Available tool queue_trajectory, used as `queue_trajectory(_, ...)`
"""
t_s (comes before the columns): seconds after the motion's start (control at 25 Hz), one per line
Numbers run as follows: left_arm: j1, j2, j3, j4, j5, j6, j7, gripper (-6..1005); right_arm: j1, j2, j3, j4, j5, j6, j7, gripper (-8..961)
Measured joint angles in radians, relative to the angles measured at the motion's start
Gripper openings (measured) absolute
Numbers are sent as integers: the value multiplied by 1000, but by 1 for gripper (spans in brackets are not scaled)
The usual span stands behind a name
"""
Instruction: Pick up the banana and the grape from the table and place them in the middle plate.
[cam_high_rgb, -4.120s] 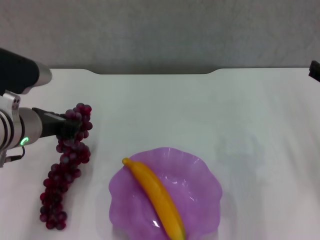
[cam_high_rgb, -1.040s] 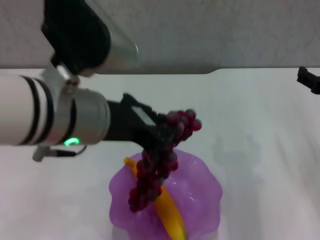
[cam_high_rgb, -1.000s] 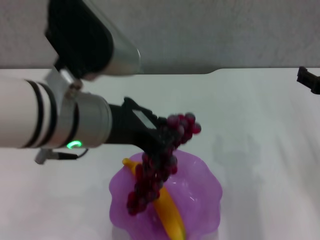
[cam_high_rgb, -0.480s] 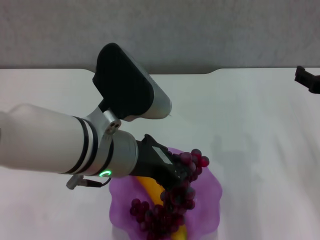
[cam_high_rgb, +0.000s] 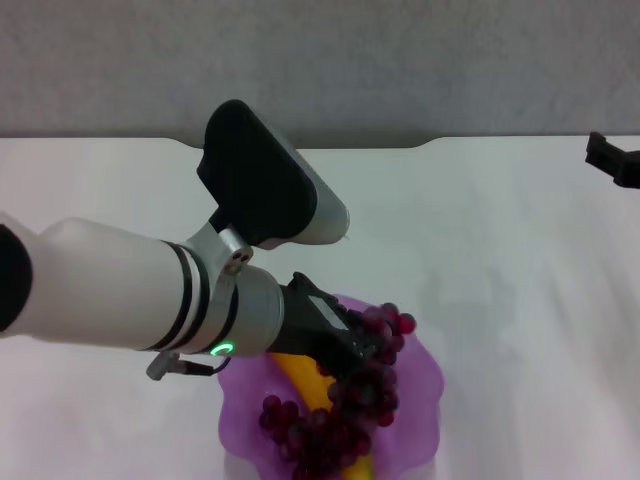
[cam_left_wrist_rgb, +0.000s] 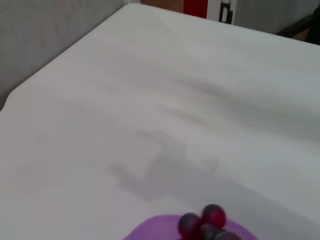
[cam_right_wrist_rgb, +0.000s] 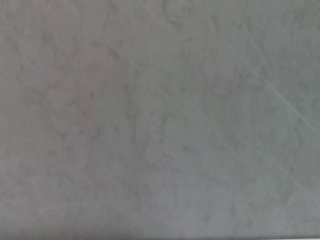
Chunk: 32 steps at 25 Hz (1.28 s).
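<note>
The left gripper needs to let go of the grape bunch, as it hangs low inside the middle plate, over the banana (cam_high_rgb: 297, 372), and would rest there.
The grape (cam_high_rgb: 340, 425) lies draped in the middle plate (cam_high_rgb: 425, 392), across the banana (cam_high_rgb: 297, 372), of which only small yellow parts show. My left gripper (cam_high_rgb: 358, 343) is low over the plate and shut on the bunch's upper end. A few grapes (cam_left_wrist_rgb: 207, 222) and the plate's purple rim (cam_left_wrist_rgb: 150, 231) show in the left wrist view. My right gripper (cam_high_rgb: 612, 160) is parked at the table's far right edge.
The white table (cam_high_rgb: 500, 280) stretches around the plate, with its notched far edge (cam_high_rgb: 310, 148) and a grey wall behind. My left arm covers the table's left side. The right wrist view shows only a grey surface.
Since a second ago my left gripper has come down and nearer with the grape, from hanging above the plate to lying in it over the banana. In the last half second it barely moved.
</note>
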<state>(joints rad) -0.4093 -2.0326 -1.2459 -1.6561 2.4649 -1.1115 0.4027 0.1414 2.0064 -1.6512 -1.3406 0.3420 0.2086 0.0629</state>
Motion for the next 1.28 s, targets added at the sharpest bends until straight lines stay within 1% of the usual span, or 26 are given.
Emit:
queue_trajectory(0.16,-8,-1,0,22,0,15,-6,242,5,0,-2,1,0,10,0,862)
queue_trajectory(0.52,-6,-1,0,23,1,27,-17,260,7,-1,-2,1,0,13,0,862)
queue_trajectory(0.76,1,0,-3,22,3,38,-19,502,7,-2,-2,1,0,23,-1,862)
queue_trajectory(1.2,7,2,-21,23,23,73,-12,741,10,-2,-2,2,0,23,-3,863)
queue_trajectory(1.28,11,3,-31,21,28,99,-8,757,11,-2,-5,1,0,23,-3,863)
